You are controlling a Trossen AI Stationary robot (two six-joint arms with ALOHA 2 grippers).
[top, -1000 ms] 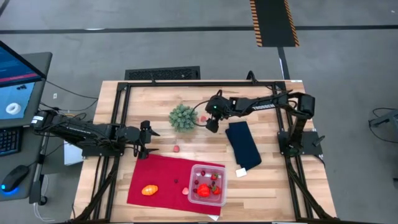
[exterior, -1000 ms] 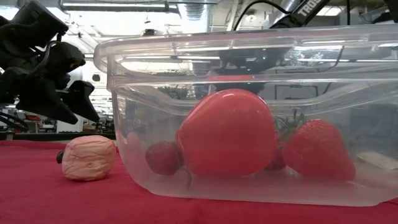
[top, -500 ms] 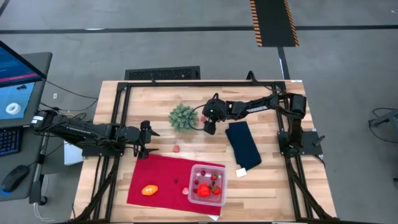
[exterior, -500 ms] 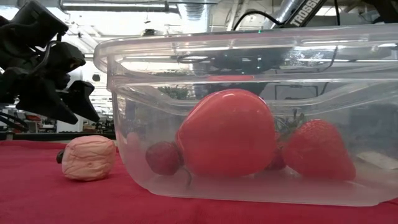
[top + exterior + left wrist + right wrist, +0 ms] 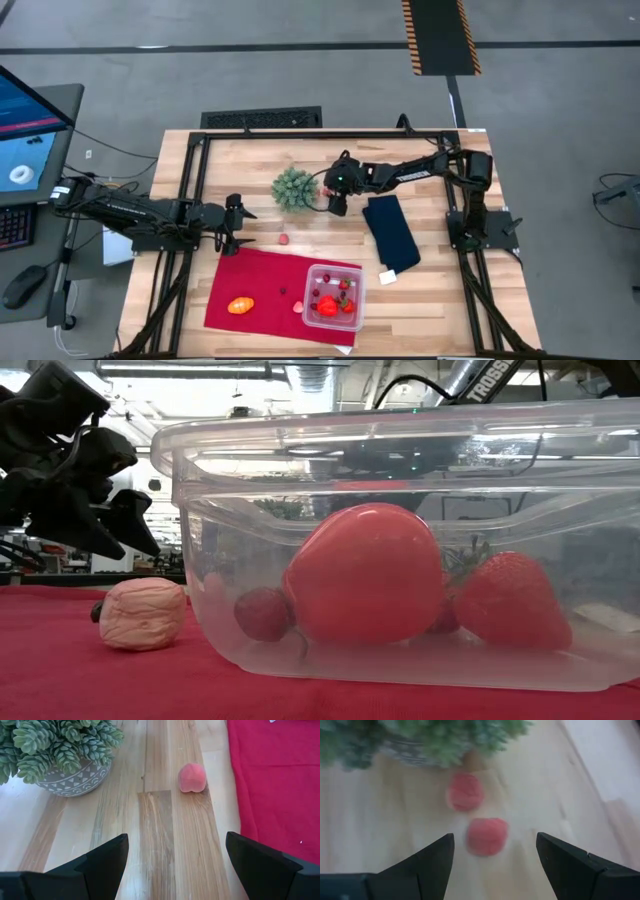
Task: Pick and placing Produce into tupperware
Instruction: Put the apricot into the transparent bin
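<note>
I need to grab the nearer small red piece by its rounded body (image 5: 486, 836) with my right gripper next. Then I can add more produce to the tupperware.
Two small red produce pieces (image 5: 465, 791) (image 5: 487, 836) lie on the wood beside the green potted plant (image 5: 292, 188). My right gripper (image 5: 333, 198) hovers open just short of them, the nearer piece ahead of its fingers (image 5: 427, 865). My left gripper (image 5: 238, 226) waits open at the table's left, facing a pink piece (image 5: 192, 777) on the wood. The tupperware (image 5: 334, 295) stands on the red cloth (image 5: 262, 275) and holds a big red fruit (image 5: 365, 572), a strawberry (image 5: 510, 600) and a small dark red piece (image 5: 265, 613). An orange oval (image 5: 240, 305) and a pink lumpy piece (image 5: 142, 614) rest on the cloth.
A dark blue folded cloth (image 5: 391, 232) lies right of the right gripper. The plant's patterned pot (image 5: 75, 777) stands close to the left of the red pieces. Black frame rails (image 5: 190, 200) run along the table's edges. Bare wood lies between the plant and the red cloth.
My right gripper has sunk a little and moved toward the plant and the two red pieces, rolling slightly, then slowed. Its fingers have stayed open.
</note>
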